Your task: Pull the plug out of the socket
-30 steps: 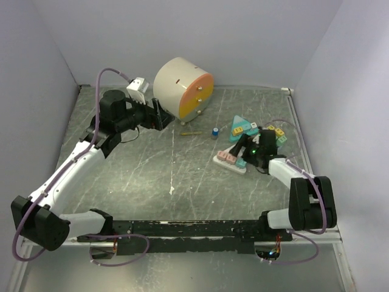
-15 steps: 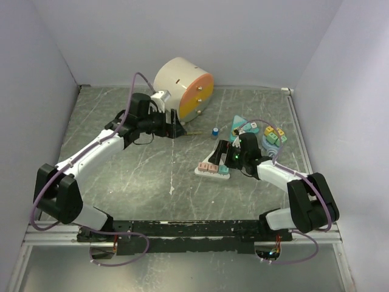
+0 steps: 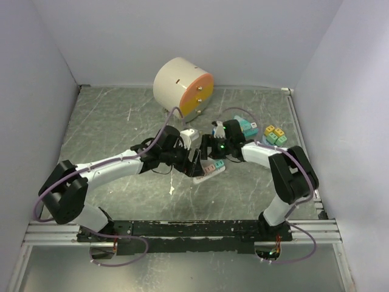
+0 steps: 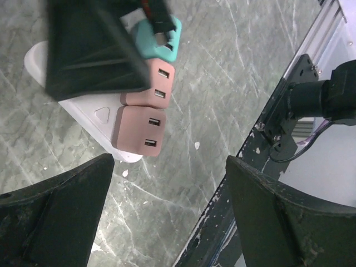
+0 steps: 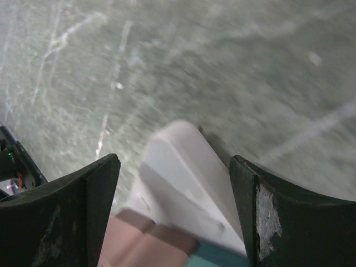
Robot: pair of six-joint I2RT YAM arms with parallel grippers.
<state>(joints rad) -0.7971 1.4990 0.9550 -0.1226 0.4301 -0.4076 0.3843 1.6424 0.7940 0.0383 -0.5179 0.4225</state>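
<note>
My left gripper grabs the opposite sides of the plug's body next, slotted side outward, to pull the nearer pink plug [image 3: 206, 170] off the socket.
A white socket strip [image 3: 199, 176] lies at the table's centre with two pink plugs [image 3: 210, 165] and a teal plug [image 3: 220, 162] seated in it. In the left wrist view the strip [image 4: 83, 114] carries the pink plugs [image 4: 139, 130] and the teal plug [image 4: 158, 44], which has a finger of my right gripper by it. My left gripper [image 4: 169, 167] hangs open just short of the nearer pink plug, nothing between its fingers. My right gripper [image 5: 175, 161] is open and straddles the strip's [image 5: 183, 167] bare rounded end, with gaps on both sides. That view is blurred.
A beige drum with an orange face [image 3: 182, 88] stands at the back. A teal triangular piece [image 3: 245, 125] and coloured blocks [image 3: 275, 135] lie to the right. The black base rail [image 3: 200, 228] runs along the near edge.
My left arm swung from beside the drum to the centre, next to the strip. My right gripper [moved left], and the strip with its plugs slid left with it.
</note>
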